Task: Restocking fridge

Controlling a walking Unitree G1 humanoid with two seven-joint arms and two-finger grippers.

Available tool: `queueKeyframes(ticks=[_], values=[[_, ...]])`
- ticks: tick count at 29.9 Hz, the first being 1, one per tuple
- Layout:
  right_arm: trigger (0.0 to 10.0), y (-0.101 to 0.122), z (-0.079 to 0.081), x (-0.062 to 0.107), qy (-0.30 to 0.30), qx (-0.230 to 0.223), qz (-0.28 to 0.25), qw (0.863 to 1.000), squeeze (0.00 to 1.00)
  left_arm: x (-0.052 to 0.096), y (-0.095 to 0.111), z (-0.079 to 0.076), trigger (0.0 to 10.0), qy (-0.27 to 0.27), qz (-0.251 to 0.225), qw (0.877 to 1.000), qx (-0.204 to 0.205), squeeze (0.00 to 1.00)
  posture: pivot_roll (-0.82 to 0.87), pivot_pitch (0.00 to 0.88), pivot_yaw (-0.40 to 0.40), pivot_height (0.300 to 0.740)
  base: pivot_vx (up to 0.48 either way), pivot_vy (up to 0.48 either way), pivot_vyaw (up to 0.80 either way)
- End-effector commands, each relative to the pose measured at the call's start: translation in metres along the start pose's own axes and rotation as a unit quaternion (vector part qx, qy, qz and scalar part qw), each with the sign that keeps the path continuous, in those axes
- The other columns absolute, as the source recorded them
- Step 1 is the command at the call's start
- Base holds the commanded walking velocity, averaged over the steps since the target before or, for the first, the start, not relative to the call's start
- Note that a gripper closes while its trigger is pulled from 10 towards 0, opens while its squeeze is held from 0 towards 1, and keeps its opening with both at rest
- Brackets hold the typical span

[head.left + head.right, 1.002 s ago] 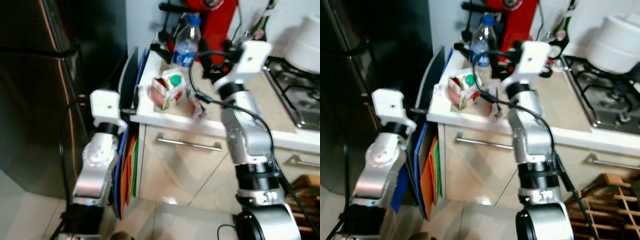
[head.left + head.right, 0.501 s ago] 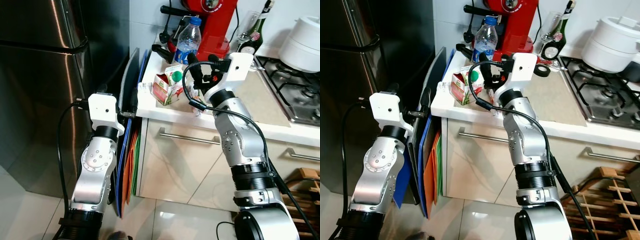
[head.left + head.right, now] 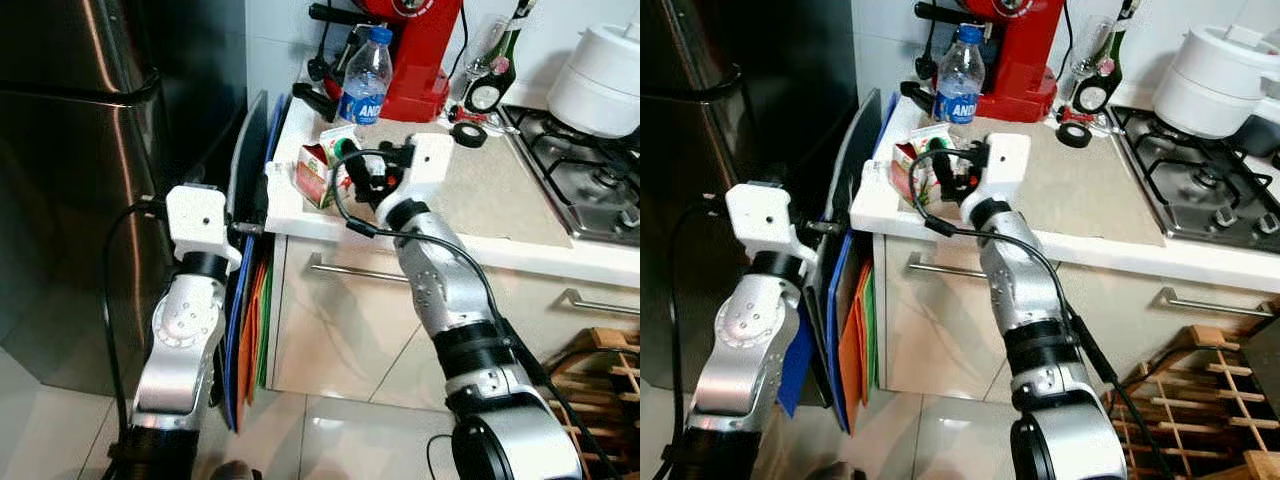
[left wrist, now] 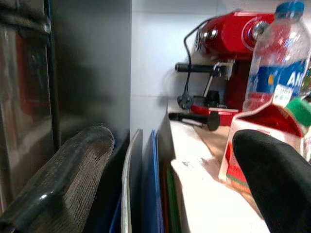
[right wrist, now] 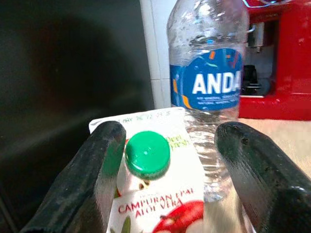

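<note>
Next, my right gripper grabs the juice carton by its narrow green cap point(image 3: 342, 148), since the juice carton's printed body point(image 3: 313, 176) is about as wide as the open fingers.
A red-and-white juice carton point(image 5: 160, 204) with a green cap point(image 5: 147, 154) stands near the left end of the white counter point(image 3: 290, 215). A clear water bottle point(image 3: 364, 85) with a blue label stands just behind it. My right gripper point(image 3: 358, 175) is open at the carton's top. In the right wrist view its fingers point(image 5: 99, 179) flank the cap without clearly touching it. My left gripper point(image 3: 248, 212) is open and held lower, by the counter's left edge. The dark steel fridge point(image 3: 80, 150) on the left is closed.
Flat trays and coloured boards point(image 3: 250, 300) stand upright in the gap between fridge and counter. A red coffee machine point(image 3: 420, 50), a tape roll point(image 3: 468, 133), a gas hob point(image 3: 590, 180) and a white pot point(image 3: 605, 70) sit on the counter. A wine rack point(image 3: 1200, 400) stands low right.
My right gripper has moved left along the counter and now sits around the carton's top. The camera view shifted slightly. The left arm stays about where it was.
</note>
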State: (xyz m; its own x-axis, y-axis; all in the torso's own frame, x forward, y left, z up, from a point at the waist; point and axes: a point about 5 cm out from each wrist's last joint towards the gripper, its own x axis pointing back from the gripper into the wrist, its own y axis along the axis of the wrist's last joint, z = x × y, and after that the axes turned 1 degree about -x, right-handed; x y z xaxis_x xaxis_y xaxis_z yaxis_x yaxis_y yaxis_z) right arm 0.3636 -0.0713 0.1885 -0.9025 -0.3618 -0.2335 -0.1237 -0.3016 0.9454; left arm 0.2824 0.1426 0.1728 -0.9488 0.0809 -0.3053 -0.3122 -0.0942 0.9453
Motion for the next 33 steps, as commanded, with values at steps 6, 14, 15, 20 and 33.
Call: queueKeyframes(ticks=[6, 14, 15, 20, 33], values=[[10.0, 0.004, 0.007, -0.007, 0.018, 0.004, -0.015, 1.000, 0.00, 0.005, 0.004, -0.001, 10.0, 0.000, 0.003, 1.000, -0.003, 0.00, 0.18, 0.028, -0.113, 0.740, 0.000, 0.000, 0.00], [10.0, -0.003, 0.008, -0.012, 0.015, 0.002, 0.000, 1.000, 0.00, 0.006, 0.005, 0.001, 10.0, 0.006, 0.008, 1.000, -0.005, 0.00, 0.19, 0.033, -0.113, 0.740, 0.000, 0.000, 0.00], [10.0, -0.004, 0.007, -0.013, 0.012, 0.003, 0.001, 1.000, 0.00, 0.006, 0.005, 0.002, 10.0, 0.006, 0.008, 1.000, -0.006, 0.00, 0.20, 0.032, -0.114, 0.740, 0.000, 0.000, 0.00], [10.0, -0.003, 0.005, -0.016, 0.002, 0.006, 0.005, 1.000, 0.00, 0.006, 0.005, 0.003, 10.0, 0.010, 0.011, 1.000, -0.005, 0.00, 0.20, 0.032, -0.116, 0.740, 0.000, 0.000, 0.00], [10.0, -0.005, 0.003, -0.022, -0.016, 0.022, 0.013, 1.000, 0.00, 0.005, 0.004, 0.002, 10.0, 0.012, 0.016, 1.000, -0.001, 0.00, 0.20, 0.029, -0.121, 0.740, 0.000, 0.000, 0.00]])
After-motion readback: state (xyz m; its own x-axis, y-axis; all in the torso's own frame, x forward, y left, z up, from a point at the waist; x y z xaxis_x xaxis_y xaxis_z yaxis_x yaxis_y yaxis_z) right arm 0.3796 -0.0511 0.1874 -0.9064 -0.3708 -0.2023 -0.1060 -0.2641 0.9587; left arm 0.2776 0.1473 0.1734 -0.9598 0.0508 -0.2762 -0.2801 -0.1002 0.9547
